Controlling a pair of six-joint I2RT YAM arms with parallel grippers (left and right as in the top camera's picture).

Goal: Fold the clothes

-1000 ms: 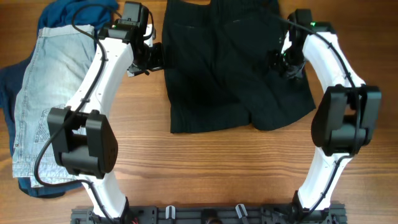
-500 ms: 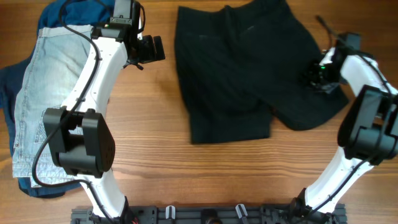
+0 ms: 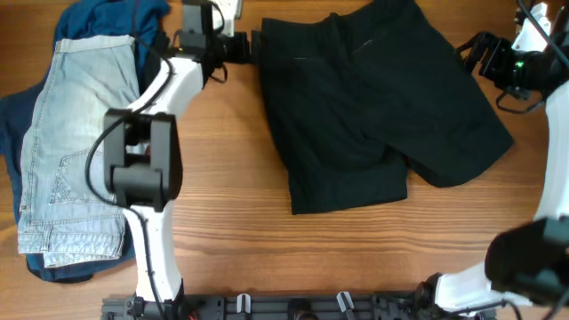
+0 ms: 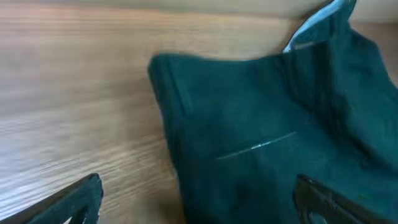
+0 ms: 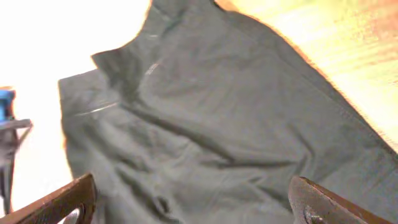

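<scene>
Next, my right gripper grabs the black shorts point(image 3: 373, 107) by the nearest outer side edge to pull that leg outward and straighten the shorts.
The black shorts point(image 3: 373, 107) lie spread flat on the wooden table point(image 3: 267, 249), waistband at the far edge, legs toward the front. My left gripper point(image 3: 242, 46) is open and empty at the shorts' far left waistband corner. In the left wrist view its fingers point(image 4: 199, 208) straddle the shorts' edge point(image 4: 261, 143). My right gripper point(image 3: 476, 55) is open and empty, just off the shorts' far right side. The right wrist view shows the shorts point(image 5: 224, 124) between its spread fingers point(image 5: 193, 205).
Light-blue denim shorts point(image 3: 76, 151) lie at the left over a dark blue garment point(image 3: 107, 20), which also shows along the left edge and under the denim's front.
The left arm has swung toward the far edge and the right arm outward. The right gripper has let go of the shorts. The black shorts have shifted right and lie more spread out.
</scene>
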